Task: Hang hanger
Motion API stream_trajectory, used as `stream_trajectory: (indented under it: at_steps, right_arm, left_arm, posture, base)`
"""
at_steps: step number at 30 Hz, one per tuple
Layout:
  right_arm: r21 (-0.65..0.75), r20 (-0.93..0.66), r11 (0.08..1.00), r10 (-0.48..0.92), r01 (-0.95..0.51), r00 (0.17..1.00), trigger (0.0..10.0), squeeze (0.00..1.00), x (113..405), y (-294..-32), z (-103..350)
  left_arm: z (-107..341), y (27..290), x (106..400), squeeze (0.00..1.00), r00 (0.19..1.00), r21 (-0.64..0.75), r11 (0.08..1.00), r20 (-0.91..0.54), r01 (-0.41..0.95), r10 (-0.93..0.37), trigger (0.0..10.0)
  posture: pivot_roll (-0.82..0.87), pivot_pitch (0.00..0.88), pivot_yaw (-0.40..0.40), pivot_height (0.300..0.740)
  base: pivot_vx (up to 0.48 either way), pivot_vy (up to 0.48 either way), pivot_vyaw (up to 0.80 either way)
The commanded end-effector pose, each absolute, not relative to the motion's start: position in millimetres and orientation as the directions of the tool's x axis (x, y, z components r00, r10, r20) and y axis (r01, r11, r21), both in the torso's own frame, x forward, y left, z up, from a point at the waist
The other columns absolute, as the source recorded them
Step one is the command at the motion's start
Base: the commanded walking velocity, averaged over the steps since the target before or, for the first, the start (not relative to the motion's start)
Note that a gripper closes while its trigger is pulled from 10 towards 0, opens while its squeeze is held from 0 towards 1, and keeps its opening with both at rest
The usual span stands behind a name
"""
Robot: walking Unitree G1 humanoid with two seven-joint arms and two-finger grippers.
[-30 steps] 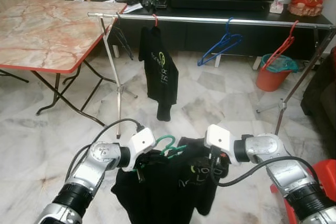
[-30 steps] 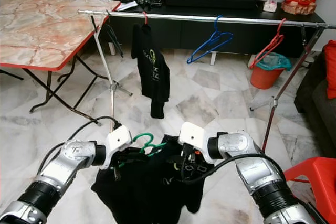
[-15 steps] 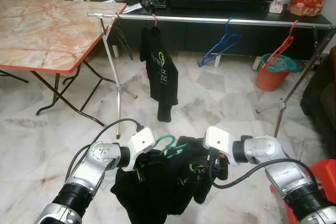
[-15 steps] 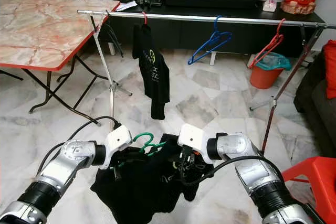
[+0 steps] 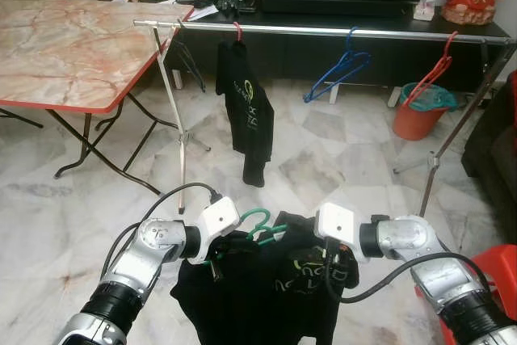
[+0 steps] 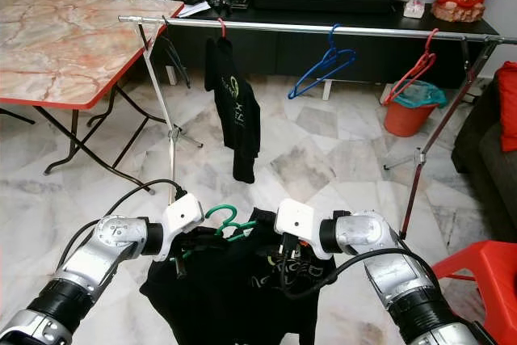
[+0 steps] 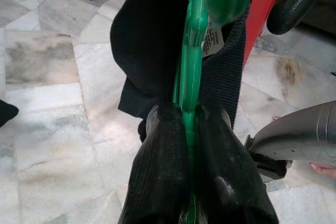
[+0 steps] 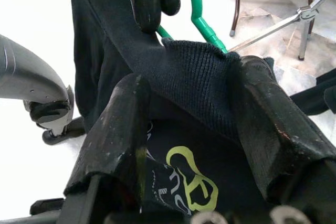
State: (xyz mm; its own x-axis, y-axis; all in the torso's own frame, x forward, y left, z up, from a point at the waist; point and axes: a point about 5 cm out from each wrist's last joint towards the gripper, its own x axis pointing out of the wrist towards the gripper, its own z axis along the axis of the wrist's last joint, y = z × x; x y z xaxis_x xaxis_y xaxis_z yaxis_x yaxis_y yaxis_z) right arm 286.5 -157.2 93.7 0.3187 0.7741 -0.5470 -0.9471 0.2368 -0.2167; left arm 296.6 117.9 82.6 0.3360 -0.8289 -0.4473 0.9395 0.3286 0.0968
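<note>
The black shirt needs to hang on the clothes bar, so my right gripper should grab the shirt by its ribbed collar (image 8: 194, 87) next.
My left gripper (image 5: 229, 241) is shut on a green hanger (image 5: 257, 220) low in front of me; its fingers (image 7: 164, 166) pinch the green bar (image 7: 191, 77). A black T-shirt (image 5: 275, 300) with a yellow-green logo hangs from that hanger. My right gripper (image 5: 336, 259) is at the shirt's other shoulder, open, its fingers (image 8: 118, 129) spread with the ribbed collar (image 8: 194, 87) stretched between them. The hanger's hook (image 8: 197, 9) sticks out beyond the collar. The silver clothes rail (image 5: 323, 31) stands farther ahead across the room.
On the rail hang a black shirt on a red hanger (image 5: 246, 111), a blue hanger (image 5: 343, 69) and a red hanger (image 5: 434, 73). A marble folding table (image 5: 73, 46) stands left, an orange bucket (image 5: 418, 115) behind the rail, a red stool (image 5: 499, 271) at my right.
My right gripper has shifted a little right and lower, and the shirt, bunched at that gripper half a second ago, now hangs spread out. The left gripper stays put.
</note>
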Motion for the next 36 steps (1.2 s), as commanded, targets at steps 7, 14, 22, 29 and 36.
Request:
stream_trajectory:
  at_steps: [7,14,22,29,36]
  right_arm:
    - [-0.270,-0.513,0.245,0.782,-0.931,0.354,10.0,0.00,282,-158,97]
    - [-0.284,-0.518,0.256,0.770,-0.924,0.373,10.0,0.00,273,-158,90]
    - [-0.305,-0.515,0.272,0.759,-0.913,0.398,10.0,0.00,275,-153,82]
    - [-0.377,-0.474,0.321,0.739,-0.869,0.478,10.0,0.00,282,-150,80]
    - [-0.432,-0.416,0.367,0.729,-0.824,0.543,10.0,0.00,286,-150,82]
  left_arm:
    - [93,116,301,0.00,0.349,0.125,0.327,-0.408,0.937,-0.843,0.0]
    - [93,114,301,0.00,0.349,0.127,0.326,-0.406,0.937,-0.844,0.0]
    - [93,113,303,0.00,0.363,0.140,0.336,-0.402,0.932,-0.840,0.0]
    - [93,113,302,0.00,0.358,0.132,0.333,-0.402,0.934,-0.843,0.0]
    - [93,113,302,0.00,0.355,0.128,0.332,-0.401,0.935,-0.845,0.0]
  posture:
    - [-0.12,0.000,0.005,0.740]
    - [-0.12,0.000,0.004,0.740]
    - [-0.12,0.000,0.000,0.740]
    - [-0.12,0.000,-0.004,0.740]
    - [-0.12,0.000,-0.005,0.740]
  base:
    - [0.000,0.000,0.00]
    - [0.000,0.000,0.00]
    - [0.000,0.000,0.00]
    - [0.000,0.000,0.00]
    - [0.000,0.000,0.00]
